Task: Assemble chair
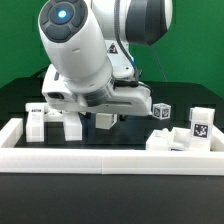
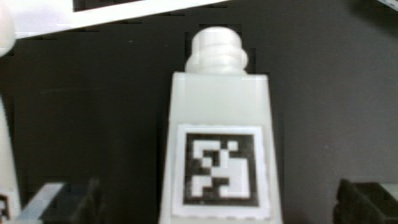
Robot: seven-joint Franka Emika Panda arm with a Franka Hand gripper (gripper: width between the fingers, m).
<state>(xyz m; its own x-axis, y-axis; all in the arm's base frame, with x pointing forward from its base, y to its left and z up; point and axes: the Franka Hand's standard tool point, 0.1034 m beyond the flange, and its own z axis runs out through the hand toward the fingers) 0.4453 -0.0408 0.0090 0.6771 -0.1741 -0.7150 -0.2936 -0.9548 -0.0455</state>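
Observation:
My open fingers stand on either side of the post's tagged end (image 2: pixel 221 172) in the wrist view, so it is time to close on it now.
A white chair post (image 2: pixel 221 110) with a black-and-white tag (image 2: pixel 222 167) and a stepped peg end (image 2: pixel 217 48) lies on the black table. My gripper (image 2: pixel 214 205) is open. Its dark fingertips (image 2: pixel 50 204) stand wide on either side of the post's tagged end, not touching it. In the exterior view the gripper (image 1: pixel 103 119) hangs low over the table at the middle, and the near end of that post shows below the gripper. More white chair pieces (image 1: pixel 42 121) lie at the exterior view's left. Others, a tagged block (image 1: pixel 200 125) and a low piece (image 1: pixel 166 140), lie at the exterior view's right.
The long low white border frame (image 1: pixel 100 160) runs along the front and up both sides. A small tagged cube (image 1: pixel 162 109) sits behind the pieces at the exterior view's right. A white edge (image 2: pixel 125 6) shows beyond the post's peg end in the wrist view.

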